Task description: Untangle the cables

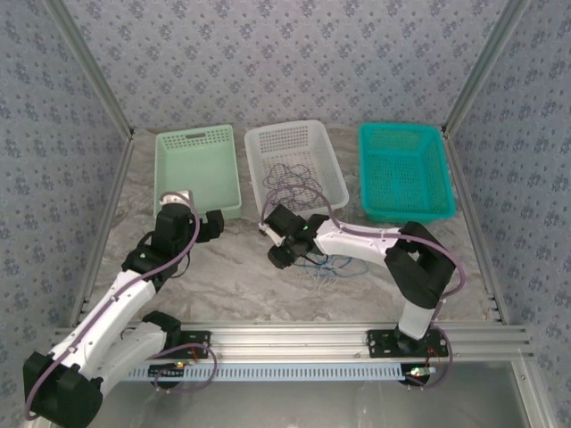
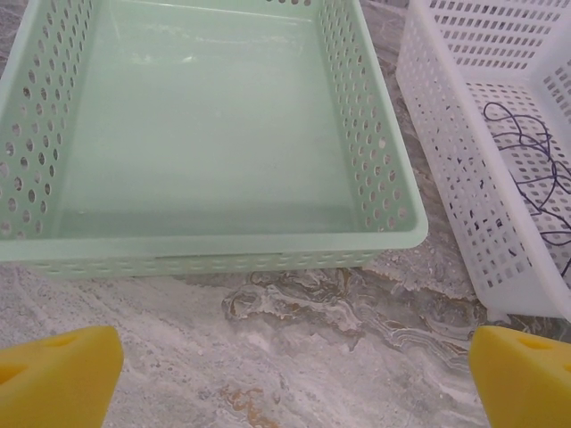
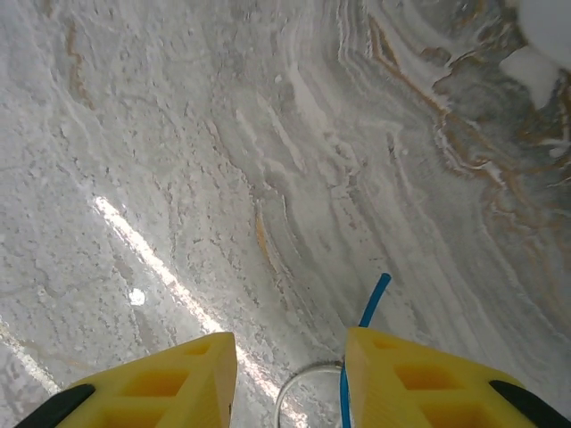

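The blue cable needs to be untangled, so my right gripper will next grab it just below its loose end (image 3: 368,312), and the pale loop should stay out.
Dark cables (image 1: 294,183) lie in loose curls inside the white basket (image 1: 285,127), and they show at the right of the left wrist view as dark cables (image 2: 526,152). A small tangle of blue and pale cables (image 1: 326,267) lies on the table under my right arm. My right gripper (image 1: 273,241) hangs low over the marble just left of that tangle. In its wrist view, my right gripper (image 3: 287,343) has its jaws apart; a blue cable (image 3: 373,299) runs along the inner face of the right finger and a pale loop (image 3: 299,383) lies between the fingers. My left gripper (image 2: 285,357) stands wide open over bare table.
The mint basket (image 1: 198,134) stands at the back left, its near rim (image 2: 214,245) just ahead of my left gripper (image 1: 214,227). The white basket's wall (image 2: 464,205) is to its right. A teal basket (image 1: 406,129) stands at the back right. Metal frame rails edge the table.
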